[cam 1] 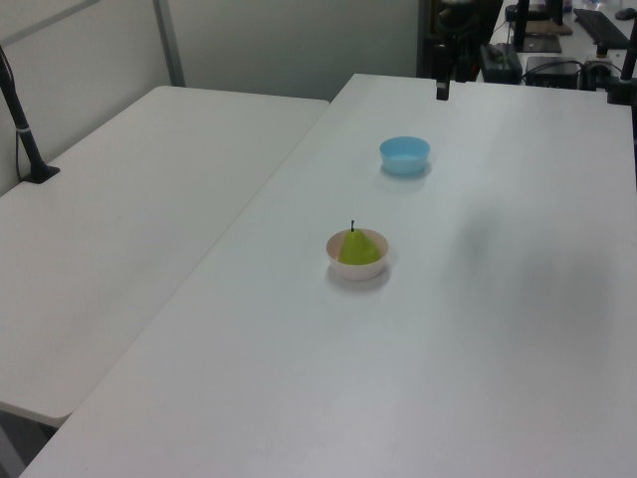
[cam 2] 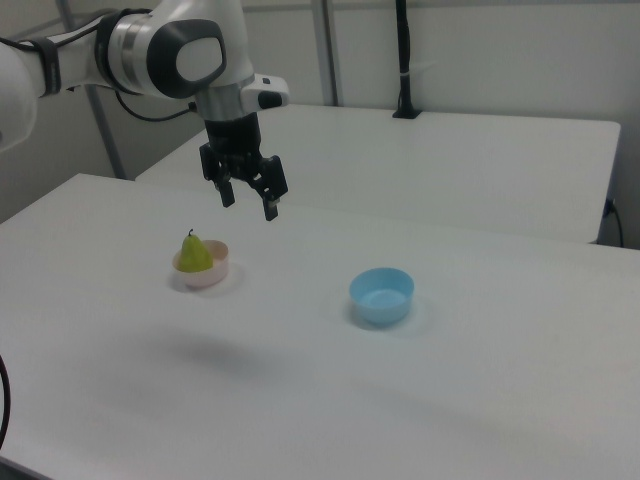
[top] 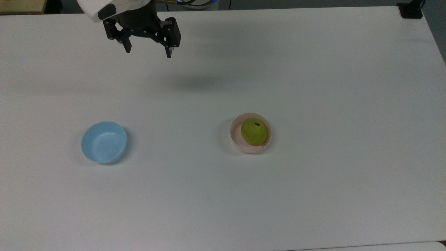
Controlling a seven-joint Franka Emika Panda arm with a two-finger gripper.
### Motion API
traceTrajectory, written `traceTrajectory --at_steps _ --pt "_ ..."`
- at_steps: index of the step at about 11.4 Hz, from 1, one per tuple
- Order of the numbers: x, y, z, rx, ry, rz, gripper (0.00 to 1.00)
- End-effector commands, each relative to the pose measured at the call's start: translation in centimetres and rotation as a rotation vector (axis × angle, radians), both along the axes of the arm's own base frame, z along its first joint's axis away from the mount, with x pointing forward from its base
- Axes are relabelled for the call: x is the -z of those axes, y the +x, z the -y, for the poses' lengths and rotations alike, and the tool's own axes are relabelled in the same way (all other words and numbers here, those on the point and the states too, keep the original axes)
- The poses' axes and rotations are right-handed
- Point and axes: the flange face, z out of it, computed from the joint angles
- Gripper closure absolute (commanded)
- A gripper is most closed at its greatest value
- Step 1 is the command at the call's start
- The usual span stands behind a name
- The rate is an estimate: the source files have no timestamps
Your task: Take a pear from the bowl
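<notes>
The pear needs to be lifted out of the pale pink bowl [cam 1: 354,272]. My gripper should next grab the yellow-green pear by its narrow top [cam 1: 355,237].
A yellow-green pear [top: 254,131] [cam 1: 359,248] [cam 2: 196,254] with a short dark stem stands upright in the pale pink bowl [top: 244,146] [cam 1: 354,272] [cam 2: 212,275] near the middle of the white table. My gripper [top: 148,51] [cam 2: 248,204] hangs open and empty high above the table, far from the bowl toward the top view's upper left. In the right view it sits above and to the right of the pear.
A light blue bowl [top: 104,142] [cam 1: 405,155] [cam 2: 382,295] stands empty on the top view's left. A second white table [cam 1: 129,189] adjoins this one. Black stands and equipment [cam 1: 518,50] sit at the far end in the left view.
</notes>
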Motion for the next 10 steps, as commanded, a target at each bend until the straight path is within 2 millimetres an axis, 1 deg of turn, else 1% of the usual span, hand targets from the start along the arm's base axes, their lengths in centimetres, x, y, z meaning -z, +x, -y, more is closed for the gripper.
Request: traceTrajectory --at_steps 1,8,9,10 --pt "-0.1 -0.8 -0.3 -0.019 -0.015 -0.017 0.00" --pt "-0.1 -0.8 -0.4 -0.020 -0.015 -0.020 0.00" --pt "-0.1 -0.7 -0.6 -0.023 -0.014 -0.018 0.00" --pt "0.3 -0.4 -1.9 -0.046 -0.015 -0.021 0.00"
